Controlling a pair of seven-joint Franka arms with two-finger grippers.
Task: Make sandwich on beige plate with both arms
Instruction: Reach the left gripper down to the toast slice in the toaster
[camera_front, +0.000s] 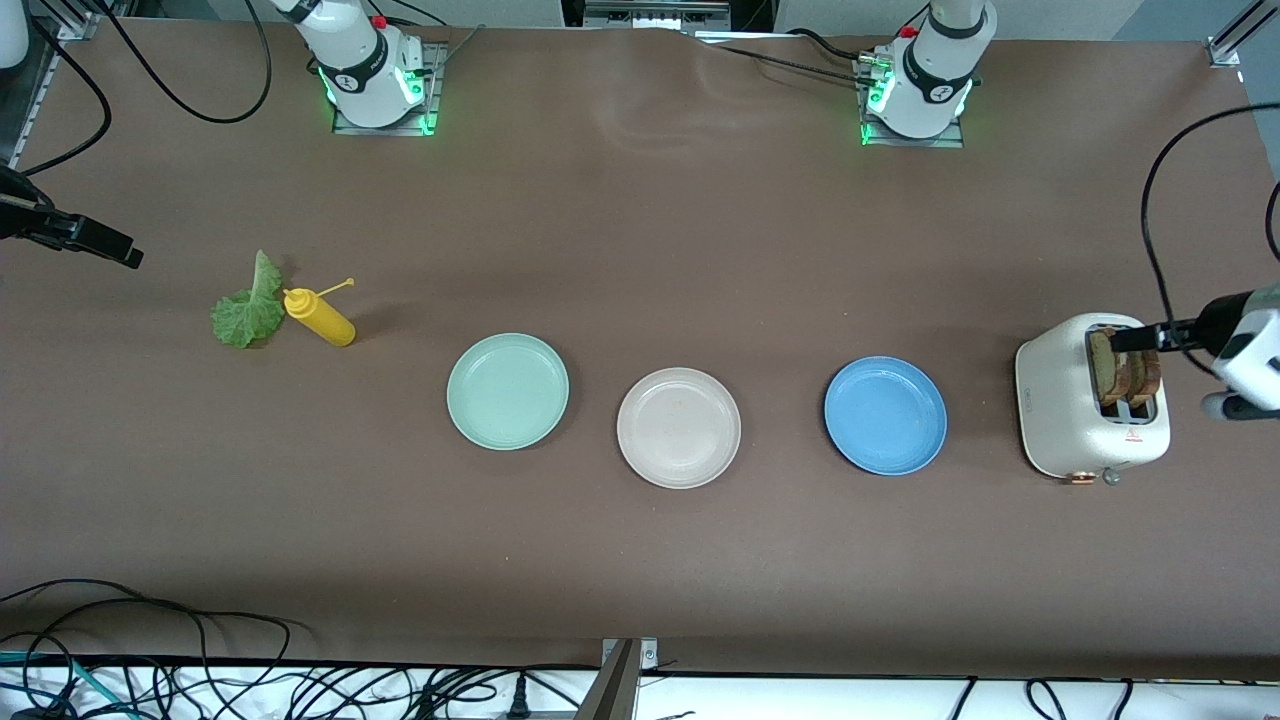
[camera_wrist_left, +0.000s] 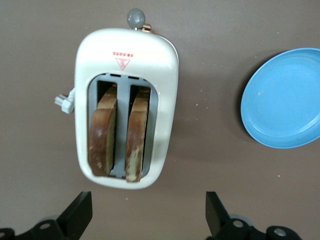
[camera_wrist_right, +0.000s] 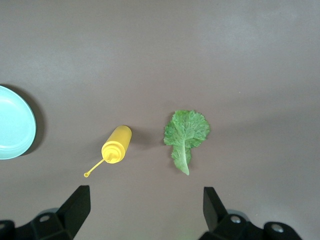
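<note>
Next, my left gripper grabs the bread slice nearer the blue plate by its top crust (camera_front: 1106, 360) to start the sandwich on the beige plate (camera_front: 679, 427).
The beige plate (camera_front: 679, 427) sits bare between a mint-green plate (camera_front: 508, 391) and a blue plate (camera_front: 886, 415). The sandwich's parts lie apart. Two browned bread slices (camera_front: 1125, 370) (camera_wrist_left: 120, 132) stand in the slots of a white toaster (camera_front: 1060, 400) (camera_wrist_left: 165, 65) at the left arm's end. A green lettuce leaf (camera_front: 245, 310) (camera_wrist_right: 186, 132) lies flat at the right arm's end. My left gripper (camera_front: 1135, 340) (camera_wrist_left: 147, 205) hangs open over the toaster, holding nothing. Over the table near the lettuce, my right gripper (camera_front: 110, 245) (camera_wrist_right: 145, 200) is open and holds nothing.
A yellow squeeze bottle (camera_front: 320, 317) (camera_wrist_right: 116, 144) stands upright beside the lettuce, toward the mint-green plate. The toaster's plug (camera_wrist_left: 62, 102) rests next to it. Cables run along the table's edges.
</note>
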